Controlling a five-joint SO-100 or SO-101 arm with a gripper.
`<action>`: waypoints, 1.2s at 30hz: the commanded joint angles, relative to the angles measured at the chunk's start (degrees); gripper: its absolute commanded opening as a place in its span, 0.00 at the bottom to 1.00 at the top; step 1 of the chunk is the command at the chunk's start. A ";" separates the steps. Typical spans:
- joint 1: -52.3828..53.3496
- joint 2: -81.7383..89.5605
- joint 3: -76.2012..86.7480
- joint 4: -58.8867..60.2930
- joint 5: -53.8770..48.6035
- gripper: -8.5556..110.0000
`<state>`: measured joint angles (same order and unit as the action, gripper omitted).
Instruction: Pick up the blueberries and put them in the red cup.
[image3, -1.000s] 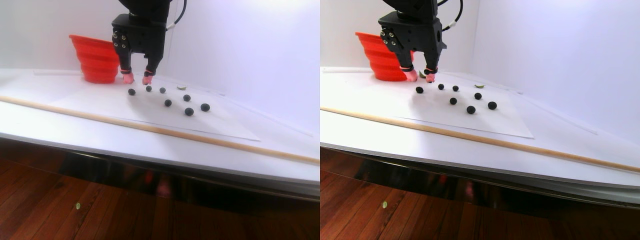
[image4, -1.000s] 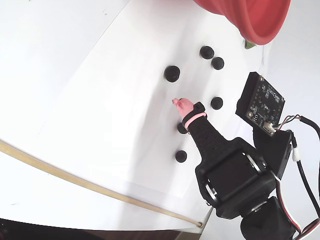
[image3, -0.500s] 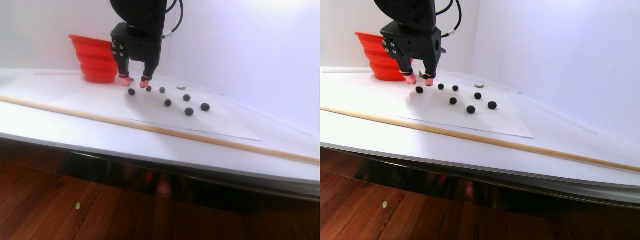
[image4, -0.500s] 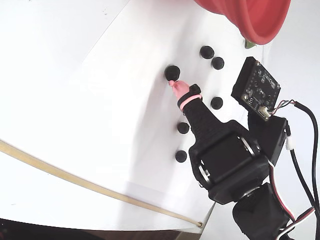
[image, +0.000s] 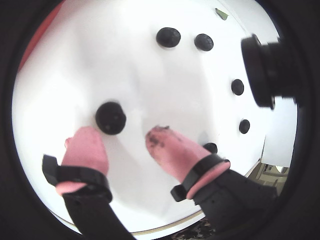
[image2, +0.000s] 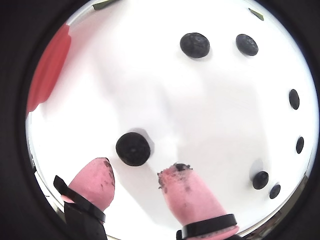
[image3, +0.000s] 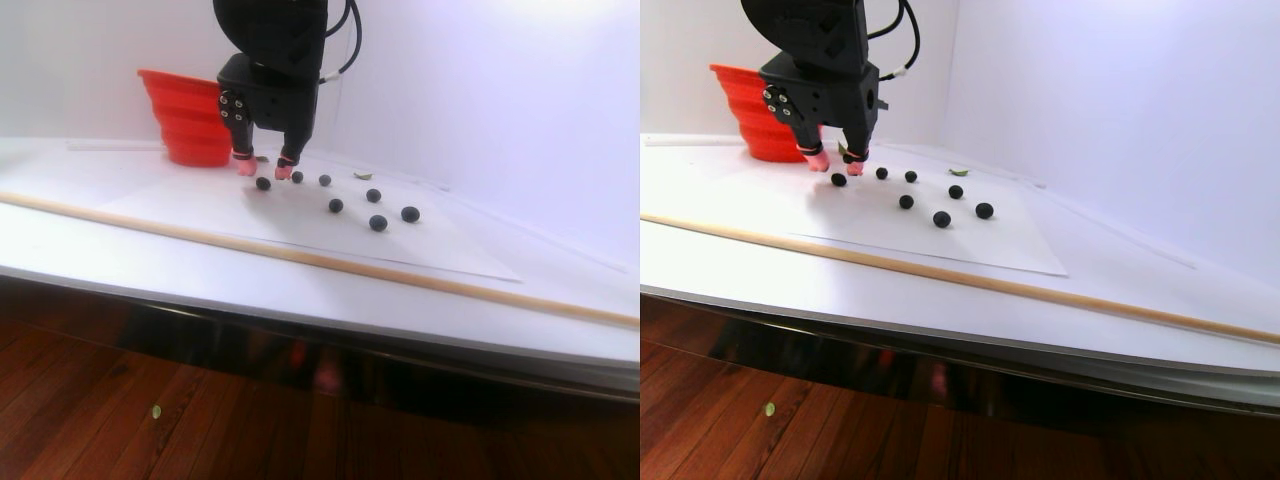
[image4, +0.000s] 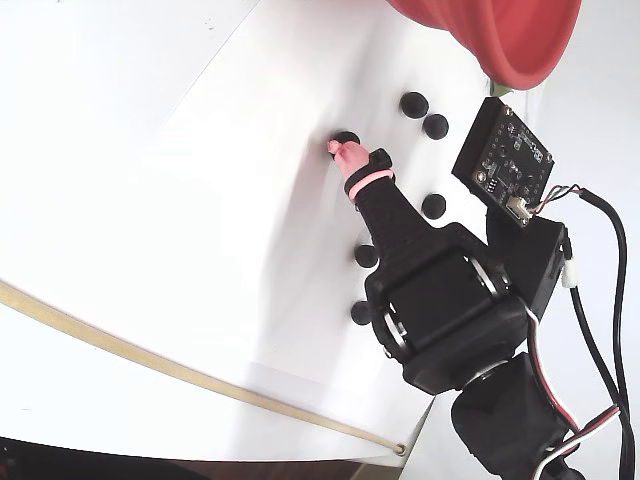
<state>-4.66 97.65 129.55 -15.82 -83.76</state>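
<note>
The blueberry should go into the red cup (image: 38, 36), so my gripper next needs to grab the blueberry by its round sides and drop it in there.
Several small dark blueberries lie scattered on a white sheet (image3: 300, 215). My gripper (image2: 139, 167) is open, its two pink-tipped fingers pointing down at the sheet. One blueberry (image2: 133, 148) (image: 110, 118) sits just ahead of the gap between the fingertips, closer to the left one and touching neither. In the fixed view one pink fingertip (image4: 347, 155) partly covers that berry (image4: 345, 137). The red cup (image3: 190, 120) (image4: 510, 35) stands just behind the gripper, and its red edge (image2: 47, 75) shows at the left of a wrist view.
Other berries (image3: 378, 223) (image4: 433, 206) lie to the right in the stereo pair view. A long wooden stick (image3: 300, 258) (image4: 150, 360) crosses the table in front of the sheet. A green leaf scrap (image3: 363, 175) lies at the back. White walls close the rear and right.
The gripper has moved down and towards the berry nearest the cup, so its pink tips now sit right by that berry. It has stayed open. The berries have not moved.
</note>
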 joint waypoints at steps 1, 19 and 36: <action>-0.09 0.53 -4.39 -1.76 1.23 0.22; 0.00 -4.22 -6.59 -5.19 1.23 0.22; 0.44 -8.00 -7.65 -7.38 0.53 0.19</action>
<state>-4.92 88.86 125.16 -22.06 -82.79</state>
